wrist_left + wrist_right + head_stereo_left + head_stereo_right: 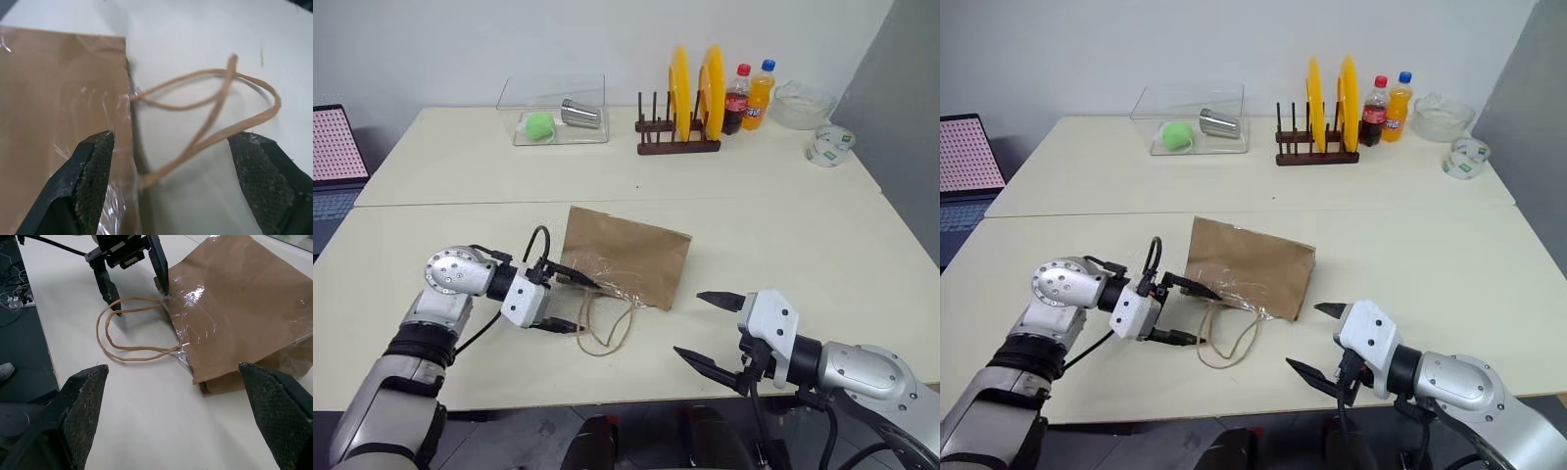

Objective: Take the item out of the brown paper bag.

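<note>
The thin loop handle of the bag arches up, while the brown paper bag (626,257) lies flat. I should next grab the bag by that loop handle with my left gripper.
The brown paper bag (626,257) lies flat on the middle of the table (822,255), its mouth edge patched with clear tape. Its thin loop handles (607,328) trail toward the table's front. My left gripper (573,302) is open at that mouth edge. One finger (164,284) rests against the bag's taped corner, and the other sits at the handle loops (127,333). My right gripper (710,331) stands open and holds nothing, apart from the bag, to its right near the front edge. The item is hidden.
At the back stand a clear box (558,122) holding a green ball and a metal cup, a rack with yellow plates (680,117), two bottles (749,98), a glass bowl (801,103) and a tape roll (830,145). A laptop (333,157) sits at far left.
</note>
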